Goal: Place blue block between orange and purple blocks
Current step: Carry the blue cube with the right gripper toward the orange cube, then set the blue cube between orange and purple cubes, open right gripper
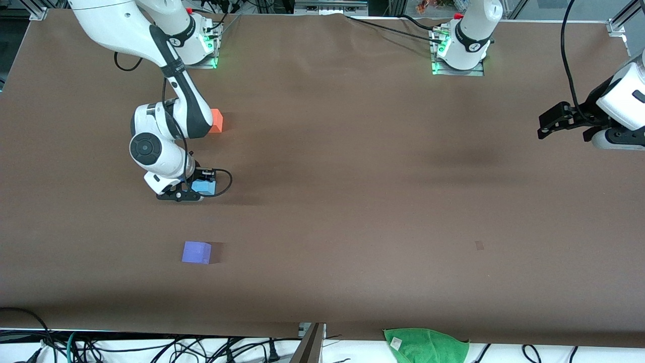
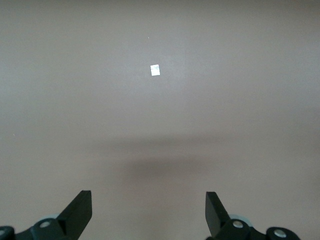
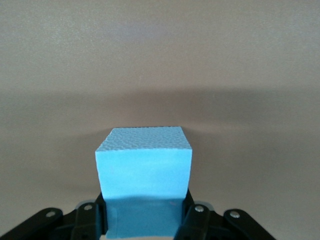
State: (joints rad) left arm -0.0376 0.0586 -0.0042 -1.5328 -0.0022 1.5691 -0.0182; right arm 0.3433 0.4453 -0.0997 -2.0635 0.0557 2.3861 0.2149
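Observation:
My right gripper lets go of the blue block next, since the blue block's lower edge (image 1: 204, 193) rests on the tabletop between the orange and purple blocks.
My right gripper (image 1: 194, 191) is shut on the light sky-blue block (image 1: 204, 186), low over the table. The block sits roughly on a line between the orange block (image 1: 216, 120), nearer the robots' bases and partly hidden by the right arm, and the purple block (image 1: 196, 252), nearer the front camera. In the right wrist view the blue block (image 3: 144, 170) fills the space between the fingers of the right gripper (image 3: 145, 215). My left gripper (image 1: 549, 123) waits open and empty in the air at the left arm's end; its own view (image 2: 148, 210) shows only bare table.
The brown table (image 1: 352, 151) has a small dark mark (image 1: 479, 245) toward the left arm's end. A small white tag (image 2: 155, 70) lies on the table in the left wrist view. A green cloth (image 1: 426, 344) hangs at the table's front edge.

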